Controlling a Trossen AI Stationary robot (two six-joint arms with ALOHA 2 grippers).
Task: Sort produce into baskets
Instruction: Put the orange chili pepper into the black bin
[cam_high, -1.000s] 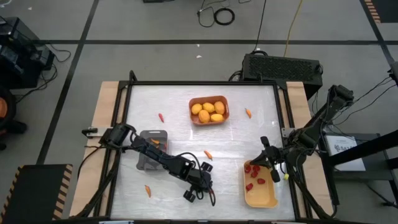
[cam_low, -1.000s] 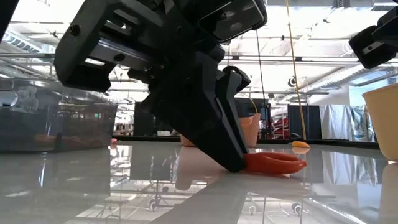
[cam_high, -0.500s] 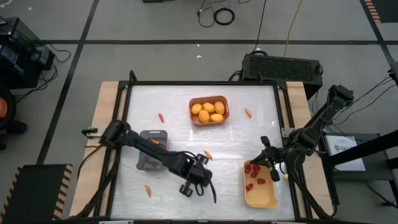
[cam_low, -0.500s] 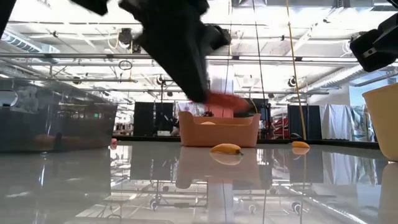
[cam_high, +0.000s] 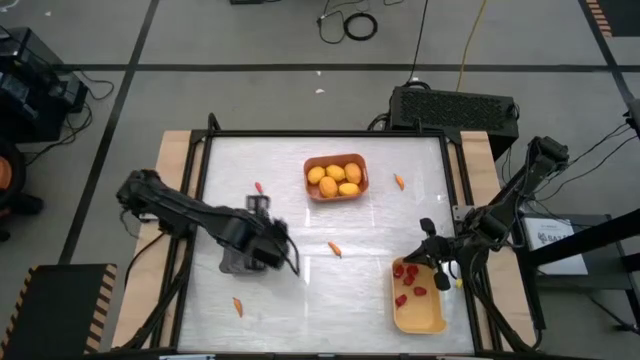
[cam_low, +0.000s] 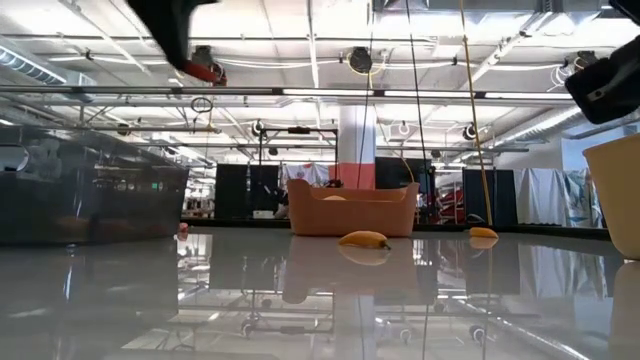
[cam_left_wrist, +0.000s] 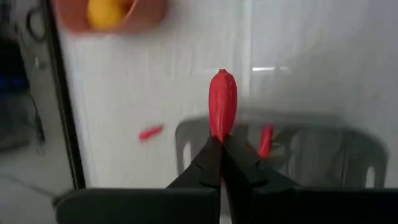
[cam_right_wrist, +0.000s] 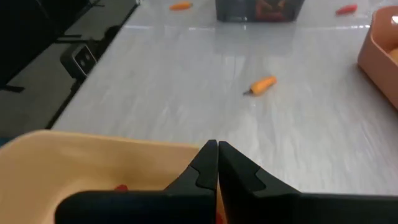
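Observation:
My left gripper should move the red chili about 8 cm across, farther over the grey basket, and lower it about 5 cm before releasing it, since the chili points its tip (cam_left_wrist: 222, 76) past the basket's rim (cam_left_wrist: 298, 119).
My left gripper (cam_high: 258, 205) hangs over the dark grey basket (cam_high: 232, 265), shut on a slim red chili (cam_left_wrist: 222, 99). The chili also shows high up in the low view (cam_low: 205, 72). Another red chili (cam_left_wrist: 265, 140) lies inside the grey basket. The orange basket (cam_high: 336, 176) at the far middle holds several yellow-orange fruits. The yellow basket (cam_high: 417, 310) at the near right holds red berries. My right gripper (cam_high: 430, 262) is shut and empty over that basket's far end, and its wrist view (cam_right_wrist: 217, 152) shows it just above the rim. My left gripper pinches the red chili by one end (cam_left_wrist: 219, 134) between its two fingertips. The chili runs on past the fingertips in line with the fingers. The fingers slant down toward the table's right side. The chili is lifted clear, above the grey basket.
A red chili (cam_high: 258, 187) lies on the table just beyond the grey basket. Orange chilies lie at mid-table (cam_high: 335, 249), at the far right (cam_high: 399, 181) and at the near left (cam_high: 238, 306). Raised frame rails border the table.
My left gripper has taken the red chili off the table near the front middle and lifted it clear. It has then swung with it toward the table's left and far side, and now stands above the grey basket. The right arm has kept still.

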